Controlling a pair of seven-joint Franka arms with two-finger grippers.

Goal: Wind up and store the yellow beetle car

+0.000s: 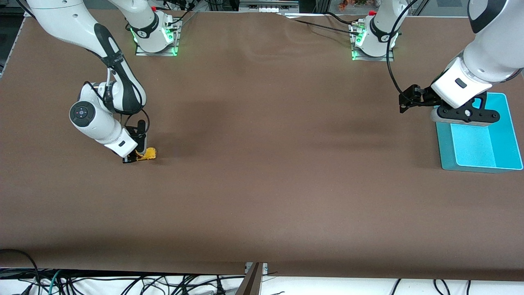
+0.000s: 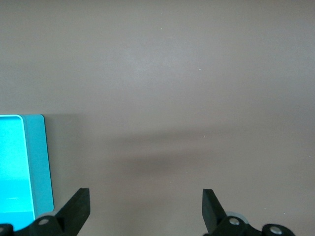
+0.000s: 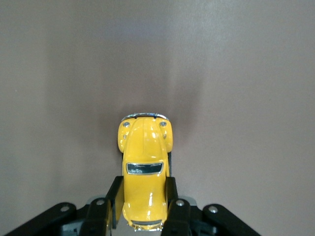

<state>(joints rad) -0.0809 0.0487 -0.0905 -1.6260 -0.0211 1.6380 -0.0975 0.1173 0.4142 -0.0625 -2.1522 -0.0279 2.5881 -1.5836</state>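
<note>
I should move the car about 16 cm toward my right side, to the pull-back spot, with my right gripper before I release it, because the yellow beetle car [image 1: 149,154] [image 3: 143,162] is still short of that spot.
The yellow beetle car [image 1: 149,154] sits on the brown table toward the right arm's end. My right gripper [image 1: 137,155] is low at the table and shut on the car's rear half. In the right wrist view the car [image 3: 143,162] shows between the two black fingers [image 3: 114,196], its hood and chrome bumper sticking out past them. My left gripper [image 1: 405,103] is open and empty, held above the table beside the blue bin [image 1: 501,143]. In the left wrist view its fingertips [image 2: 78,206] stand wide apart over bare table.
The blue bin stands at the left arm's end of the table; its corner shows in the left wrist view [image 2: 34,167]. The table's middle is bare brown surface. Cables hang below the table's front edge.
</note>
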